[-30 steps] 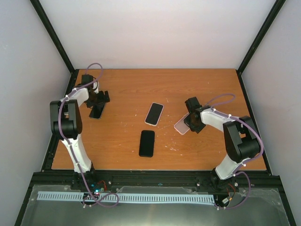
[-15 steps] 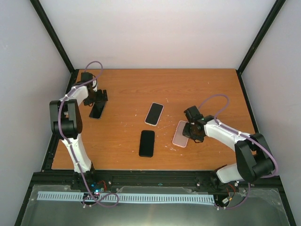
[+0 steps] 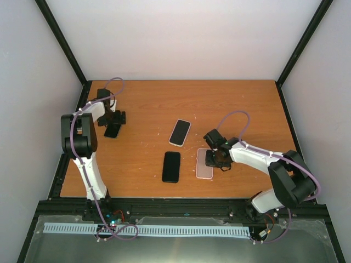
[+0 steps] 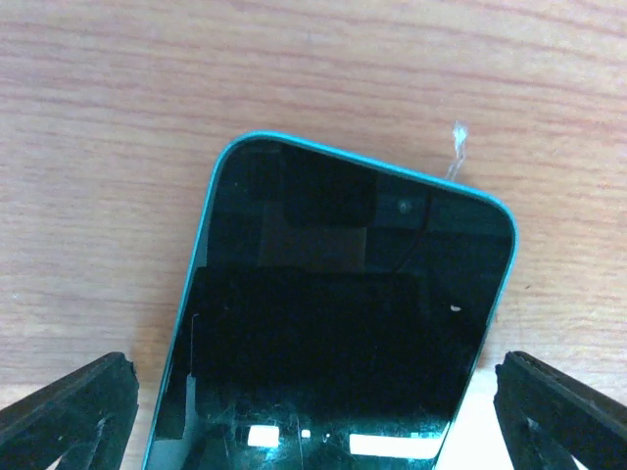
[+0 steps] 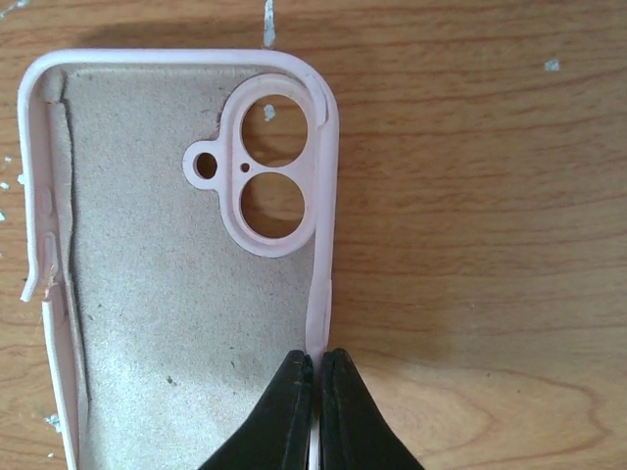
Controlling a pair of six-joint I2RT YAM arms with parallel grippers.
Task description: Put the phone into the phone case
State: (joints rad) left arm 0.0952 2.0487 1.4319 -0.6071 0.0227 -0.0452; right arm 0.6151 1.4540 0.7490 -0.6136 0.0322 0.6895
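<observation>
I should next hold the teal-edged phone with my left gripper by both side edges, about halfway along its length, so the far end stays free to hand over.
A pale pink phone case lies open side up on the wooden table, its camera cut-out showing in the right wrist view. My right gripper is shut on the case's right side wall. A teal-edged phone with a black screen lies face up at the far left. My left gripper is over it, open, with its fingers standing on either side of the phone and not touching it.
A white-edged phone lies at the table's middle. A black phone lies just in front of it, a little left of the pink case. Black frame posts stand at the table's far corners.
My right gripper has dragged the pink case left and nearer, to beside the black phone. My left gripper has shifted slightly over the teal-edged phone.
</observation>
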